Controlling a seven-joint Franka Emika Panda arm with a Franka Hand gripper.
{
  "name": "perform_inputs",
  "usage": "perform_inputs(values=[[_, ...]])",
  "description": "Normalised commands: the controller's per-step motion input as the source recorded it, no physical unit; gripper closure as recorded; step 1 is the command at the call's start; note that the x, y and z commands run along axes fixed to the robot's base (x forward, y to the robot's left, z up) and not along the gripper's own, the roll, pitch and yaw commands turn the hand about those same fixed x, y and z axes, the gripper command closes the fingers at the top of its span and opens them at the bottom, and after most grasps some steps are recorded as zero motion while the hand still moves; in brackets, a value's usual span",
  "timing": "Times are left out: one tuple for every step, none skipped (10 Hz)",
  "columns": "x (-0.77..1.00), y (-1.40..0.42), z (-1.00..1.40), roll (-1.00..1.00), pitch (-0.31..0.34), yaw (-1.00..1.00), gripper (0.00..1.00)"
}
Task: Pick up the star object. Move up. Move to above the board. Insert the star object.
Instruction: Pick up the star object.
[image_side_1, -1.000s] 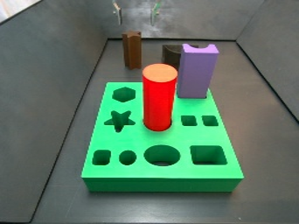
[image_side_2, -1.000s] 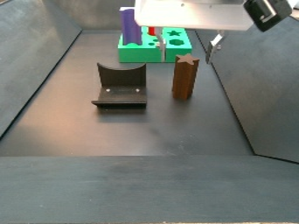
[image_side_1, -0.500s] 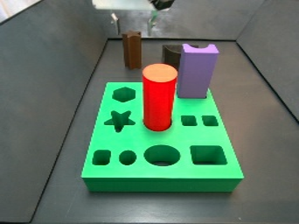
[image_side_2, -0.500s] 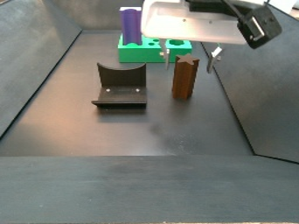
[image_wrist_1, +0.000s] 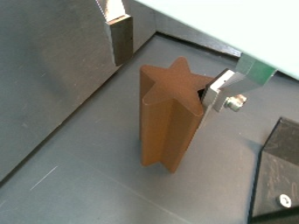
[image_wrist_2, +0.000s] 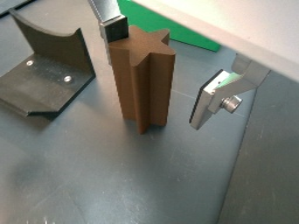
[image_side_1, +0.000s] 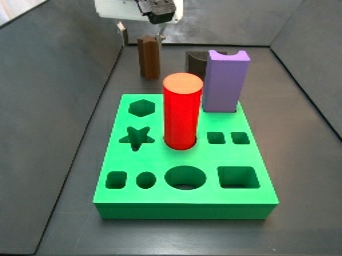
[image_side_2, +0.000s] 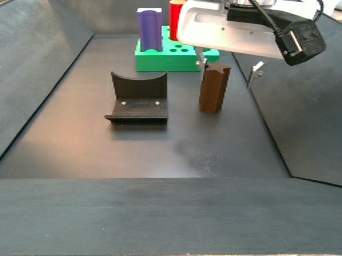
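My gripper grabs the star object by its ridged top end (image_side_1: 148, 42) (image_wrist_1: 174, 80) next, to fit it into the board's star hole.
The star object (image_side_1: 151, 60) is a tall brown ridged prism standing upright on the dark floor behind the board (image_side_1: 214, 160); it also shows in the second side view (image_side_2: 214, 88). My gripper (image_side_1: 150, 34) (image_side_2: 229, 66) is open and lowered over the prism's top. In both wrist views the star object (image_wrist_1: 170, 105) (image_wrist_2: 142, 83) stands between the silver fingers (image_wrist_1: 121, 39) (image_wrist_2: 218, 94) of the gripper (image_wrist_1: 170, 63) (image_wrist_2: 163, 61). One finger lies close against the prism and the other stands a little off it. The green board's edge (image_wrist_2: 176, 26) shows behind.
A red cylinder (image_side_1: 182, 110) and a purple notched block (image_side_1: 227, 80) stand in the board. The dark L-shaped fixture (image_side_2: 138, 97) (image_wrist_2: 47, 61) stands on the floor beside the star object. Grey walls close in the floor on both sides.
The gripper has come down from above the scene to the star object, and its fingers now flank the prism's top. The star object has moved slightly to the left in the first side view.
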Motion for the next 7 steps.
perform_inputs(values=[[0.0, 0.0, 0.0, 0.0, 0.0, 0.0, 0.0], [0.0, 0.0, 0.0, 0.0, 0.0, 0.0, 1.0], [0.0, 0.0, 0.0, 0.0, 0.0, 0.0, 1.0], [0.0, 0.0, 0.0, 0.0, 0.0, 0.0, 1.0], [0.0, 0.0, 0.0, 0.0, 0.0, 0.0, 1.0], [0.0, 0.0, 0.0, 0.0, 0.0, 0.0, 1.0], [0.0, 0.0, 0.0, 0.0, 0.0, 0.0, 1.0]])
